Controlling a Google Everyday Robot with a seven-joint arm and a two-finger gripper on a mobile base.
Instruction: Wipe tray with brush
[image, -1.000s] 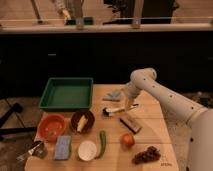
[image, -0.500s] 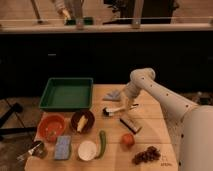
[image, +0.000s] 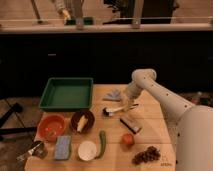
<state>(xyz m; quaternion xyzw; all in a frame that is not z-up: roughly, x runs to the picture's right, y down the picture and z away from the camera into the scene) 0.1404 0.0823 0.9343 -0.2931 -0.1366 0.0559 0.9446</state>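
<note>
The dark head of the brush should stay free to wipe the green tray (image: 66, 93). My gripper needs to grab the brush by its white handle (image: 120, 109) next.
The green tray (image: 66, 93) lies at the back left of the wooden table, with nothing in it. The brush (image: 121, 108) rests flat on the table to the tray's right, its dark head toward the tray and its white handle pointing right. My gripper (image: 128, 98) hangs from the white arm just above the middle of the handle. It is open and holds nothing.
A blue-grey cloth (image: 114, 94) lies behind the brush and a brown-black block (image: 130, 124) in front of it. Toward the front are an orange bowl (image: 51, 127), a dark bowl (image: 82, 121), a blue sponge (image: 63, 146), a white cup (image: 87, 150), a green vegetable (image: 102, 142), an orange fruit (image: 128, 139) and grapes (image: 147, 155).
</note>
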